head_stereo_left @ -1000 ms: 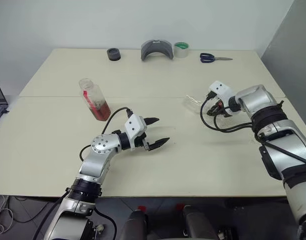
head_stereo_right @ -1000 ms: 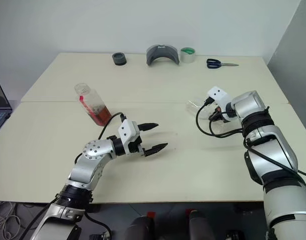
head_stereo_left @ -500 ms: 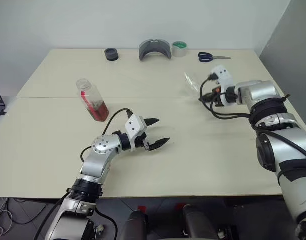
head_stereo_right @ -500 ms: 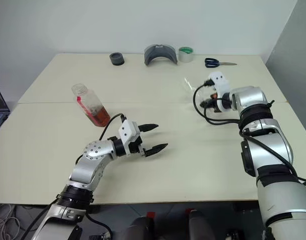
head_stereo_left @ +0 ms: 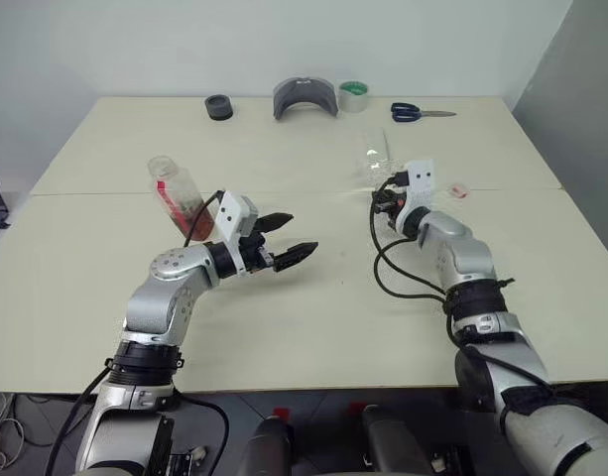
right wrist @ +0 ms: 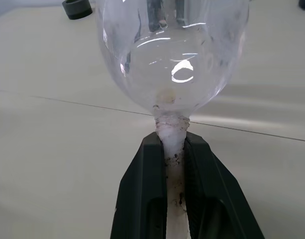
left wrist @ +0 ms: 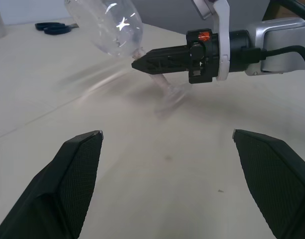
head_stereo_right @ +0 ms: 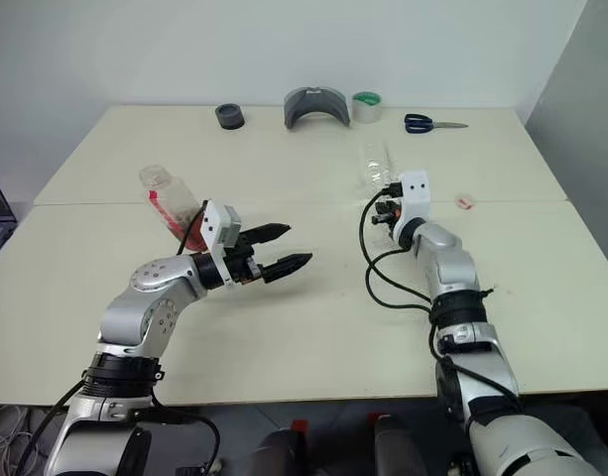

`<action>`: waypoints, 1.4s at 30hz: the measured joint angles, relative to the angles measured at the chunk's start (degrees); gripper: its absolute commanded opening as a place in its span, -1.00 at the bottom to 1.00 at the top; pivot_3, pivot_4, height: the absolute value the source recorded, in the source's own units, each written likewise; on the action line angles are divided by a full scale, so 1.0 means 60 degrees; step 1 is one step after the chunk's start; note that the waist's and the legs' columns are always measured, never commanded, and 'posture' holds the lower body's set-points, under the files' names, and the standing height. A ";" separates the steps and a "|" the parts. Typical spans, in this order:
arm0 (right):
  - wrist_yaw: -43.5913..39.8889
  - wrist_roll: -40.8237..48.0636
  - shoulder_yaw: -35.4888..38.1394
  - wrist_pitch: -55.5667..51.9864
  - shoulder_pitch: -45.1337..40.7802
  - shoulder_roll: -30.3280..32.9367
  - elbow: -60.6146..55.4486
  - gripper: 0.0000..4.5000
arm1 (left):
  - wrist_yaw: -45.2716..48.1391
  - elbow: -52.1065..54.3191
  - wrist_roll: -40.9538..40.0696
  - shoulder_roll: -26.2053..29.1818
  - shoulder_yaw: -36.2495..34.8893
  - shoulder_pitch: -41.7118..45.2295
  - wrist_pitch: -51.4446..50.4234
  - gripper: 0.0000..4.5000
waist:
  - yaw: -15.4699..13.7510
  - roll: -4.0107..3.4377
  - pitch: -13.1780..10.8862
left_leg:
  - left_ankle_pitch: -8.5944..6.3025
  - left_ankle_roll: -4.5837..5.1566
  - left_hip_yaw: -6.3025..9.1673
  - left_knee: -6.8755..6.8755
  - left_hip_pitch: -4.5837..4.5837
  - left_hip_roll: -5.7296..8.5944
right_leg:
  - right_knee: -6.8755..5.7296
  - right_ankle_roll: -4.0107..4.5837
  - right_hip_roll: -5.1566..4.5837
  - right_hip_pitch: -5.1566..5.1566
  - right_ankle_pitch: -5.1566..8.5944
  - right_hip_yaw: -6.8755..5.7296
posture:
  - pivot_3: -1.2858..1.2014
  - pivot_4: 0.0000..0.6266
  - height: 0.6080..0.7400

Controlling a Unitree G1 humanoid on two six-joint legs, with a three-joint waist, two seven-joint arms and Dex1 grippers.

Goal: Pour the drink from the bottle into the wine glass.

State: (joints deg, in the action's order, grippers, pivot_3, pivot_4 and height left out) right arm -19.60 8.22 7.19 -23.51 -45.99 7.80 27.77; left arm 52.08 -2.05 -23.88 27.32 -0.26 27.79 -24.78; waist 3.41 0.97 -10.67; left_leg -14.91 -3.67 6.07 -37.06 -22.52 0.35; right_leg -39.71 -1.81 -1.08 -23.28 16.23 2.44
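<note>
I need to keep holding the wine glass with my right gripper, as its glass bowl leans away in the right wrist view. I should move it about 10 cm across toward the bottle and lower it about 3 cm first, then let go of the glass.
The bottle (head_stereo_left: 177, 188) stands uncapped on the table's left side, the reddish drink (head_stereo_left: 191, 211) filling its lower part. My left gripper (head_stereo_left: 304, 230) hovers open and empty just right of it, its wrist in front of the bottle's base. My right gripper (right wrist: 173, 142) is shut on the thin stem of the clear wine glass (head_stereo_left: 375, 157) near the table's middle. In the left wrist view the glass bowl (left wrist: 114, 24) tilts away above the right gripper's fingers (left wrist: 162, 57), and its foot (left wrist: 169, 97) is close to the table; contact cannot be told.
Along the table's far edge lie a black roll (head_stereo_left: 219, 107), a grey curved piece (head_stereo_left: 305, 97), a green tape roll (head_stereo_left: 355, 96) and blue scissors (head_stereo_left: 413, 111). A small pink bit (head_stereo_left: 457, 189) lies right of the glass. Cables loop from the right wrist (head_stereo_left: 388, 268).
My right arm swung the wine glass left toward the table's middle and turned it more upright. My left gripper rose and shifted left, closer to the bottle, still open.
</note>
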 measured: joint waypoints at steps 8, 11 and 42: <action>0.0603 0.0326 -0.0039 -0.0553 0.2298 -0.0307 -0.3006 -0.93 | 0.0408 0.0294 0.0002 0.0288 0.0187 -0.0028 -0.0172 1.00 | -0.0074 0.0007 0.0037 | -0.0002 0.0003 0.0015 0.0007 0.0002 0.0003 | 0.0020 0.0000 -0.0001 0.0016 0.0001 -0.0011 | 0.03 -0.52 1.00; 0.0763 0.0353 -0.0190 -0.0744 0.3168 -0.0433 -0.4088 -0.93 | 0.0461 0.0345 0.0007 0.0321 0.0228 -0.0060 -0.0173 1.00 | -0.0079 0.0019 0.0095 | -0.0003 0.0005 0.0009 0.0009 0.0014 0.0002 | 0.0028 0.0000 -0.0001 0.0026 0.0002 -0.0007 | 0.03 -0.52 1.00; -0.0966 -0.0230 -0.2040 0.3952 0.1307 -0.1250 0.0704 -0.93 | -0.1108 0.2669 -0.0156 0.1121 -0.1046 -0.2163 -0.1006 1.00 | 0.0146 0.0051 0.0097 | -0.0006 0.0002 -0.0031 0.0159 0.0230 -0.0134 | 0.0118 0.0039 0.0063 0.0188 0.0028 0.0014 | 0.03 -0.52 1.00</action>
State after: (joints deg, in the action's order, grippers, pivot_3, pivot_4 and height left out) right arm -25.40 6.84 -5.05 0.20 -38.15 0.29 31.99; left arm 45.43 13.96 -24.82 34.05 -6.54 14.81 -30.81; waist 4.29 1.28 -10.08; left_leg -14.95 -3.66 5.89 -36.10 -21.13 -0.45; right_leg -39.00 -1.58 -0.70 -22.16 16.40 2.52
